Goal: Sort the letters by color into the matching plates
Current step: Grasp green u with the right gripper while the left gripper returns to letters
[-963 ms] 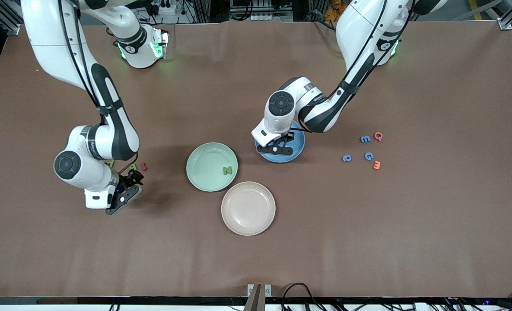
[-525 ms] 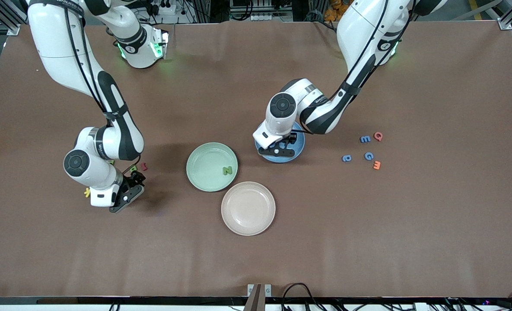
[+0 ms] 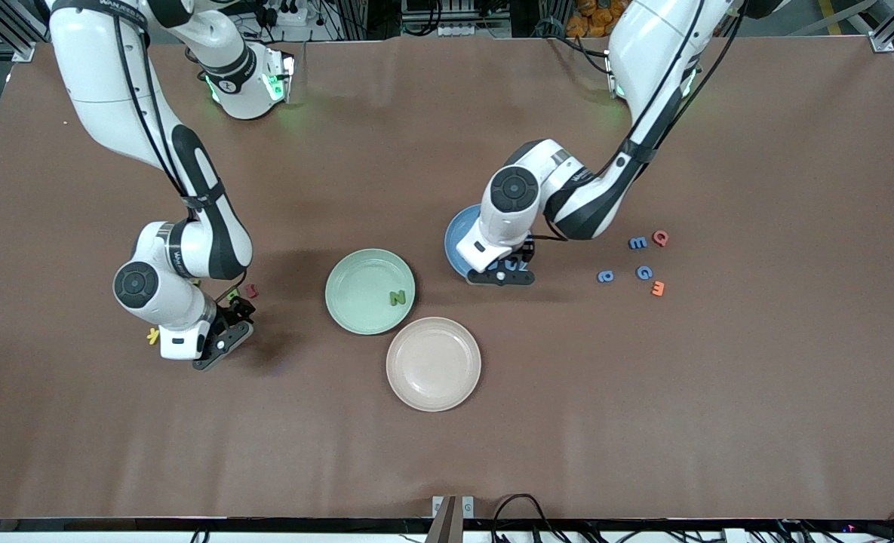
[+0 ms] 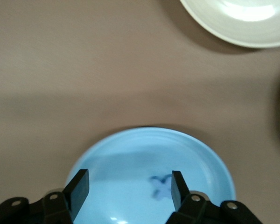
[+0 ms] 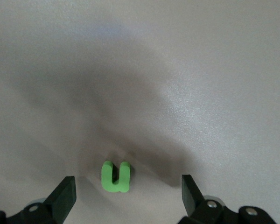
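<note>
My right gripper grabs the green U letter (image 5: 115, 177) by its two upright arms next, to sort it into the green plate.
My left gripper (image 3: 508, 268) hangs open over the blue plate (image 3: 457, 240), at the plate's edge toward the left arm's end. In the left wrist view a blue X-shaped letter (image 4: 160, 186) lies loose in the blue plate (image 4: 130, 154), between the fingers of the open left gripper (image 4: 129, 191). My right gripper (image 3: 235, 309) is open and low over the table near the right arm's end. A green U letter (image 5: 115, 177) lies on the table inside the right gripper's (image 5: 126, 196) span, touched by neither finger. The green plate (image 3: 356, 279) holds a green N (image 3: 396, 298). Three blue letters (image 3: 637, 243) lie near the left arm's end.
A beige plate (image 3: 433, 363) sits nearer the front camera, beside the green plate. A red letter (image 3: 660, 237) and an orange letter (image 3: 658, 287) lie among the blue ones. A red letter (image 3: 251, 289) and a yellow letter (image 3: 152, 335) lie by the right gripper.
The left gripper has opened, let the blue X drop into the blue plate, and drifted toward the left arm's end. The right gripper shifted slightly and stays open.
</note>
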Tool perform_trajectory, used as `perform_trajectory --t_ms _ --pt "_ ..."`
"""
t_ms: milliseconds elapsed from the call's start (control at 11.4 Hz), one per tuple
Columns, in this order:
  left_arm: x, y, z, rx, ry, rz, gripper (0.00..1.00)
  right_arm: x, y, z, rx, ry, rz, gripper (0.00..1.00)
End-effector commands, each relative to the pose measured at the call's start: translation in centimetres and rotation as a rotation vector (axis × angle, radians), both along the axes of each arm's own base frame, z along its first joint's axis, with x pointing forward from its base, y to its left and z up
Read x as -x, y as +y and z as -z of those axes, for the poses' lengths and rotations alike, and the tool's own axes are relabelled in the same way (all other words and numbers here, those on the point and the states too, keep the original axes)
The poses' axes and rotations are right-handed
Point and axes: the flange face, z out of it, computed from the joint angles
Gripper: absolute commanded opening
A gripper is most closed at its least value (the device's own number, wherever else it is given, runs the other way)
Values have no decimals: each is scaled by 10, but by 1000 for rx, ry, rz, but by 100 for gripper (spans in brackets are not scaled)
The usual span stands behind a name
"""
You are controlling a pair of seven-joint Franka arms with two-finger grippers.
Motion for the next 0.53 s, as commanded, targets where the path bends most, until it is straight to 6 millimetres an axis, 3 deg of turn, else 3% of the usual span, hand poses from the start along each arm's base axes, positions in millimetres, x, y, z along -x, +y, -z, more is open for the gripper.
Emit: perform_trajectory --t_ms 0,263,438 --pt "-24 44 -25 -43 -1 89 79 0 -2 4 -2 -6 -4 100" --pt "-44 77 -26 -40 4 147 80 -1 -1 5 1 -13 -17 98" --pt "-45 106 -25 -55 24 183 80 -1 1 6 1 -15 -21 94"
